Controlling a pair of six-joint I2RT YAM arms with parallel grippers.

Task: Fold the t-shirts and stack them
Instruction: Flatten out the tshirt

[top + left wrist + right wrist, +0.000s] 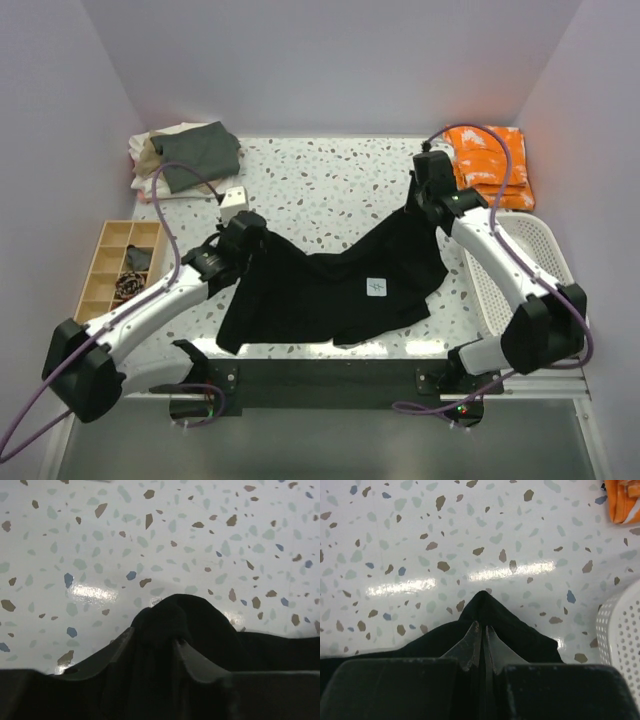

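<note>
The left gripper next needs to grab the corner of the black t-shirt (340, 285) opposite the right gripper's corner, so the t-shirt can be spread flat for folding.
A plain black t-shirt (340, 285) with a small white label (377, 286) lies slack on the speckled table, its far corners at my two grippers. My left gripper (245, 232) is at the shirt's left corner. In the left wrist view its jaws (156, 640) stand parted, with a bunch of the black cloth (200, 625) lying between them. My right gripper (425, 205) holds the right corner. In the right wrist view its fingers (482, 627) are pressed together on a peak of black cloth (510, 625). Folded grey-green, tan and cream t-shirts (185, 155) are stacked at the back left.
An orange bundle (490, 165) lies at the back right, and its edge shows in the right wrist view (625, 500). A white perforated basket (525, 265) stands at the right edge. A wooden compartment tray (120, 262) sits at the left.
</note>
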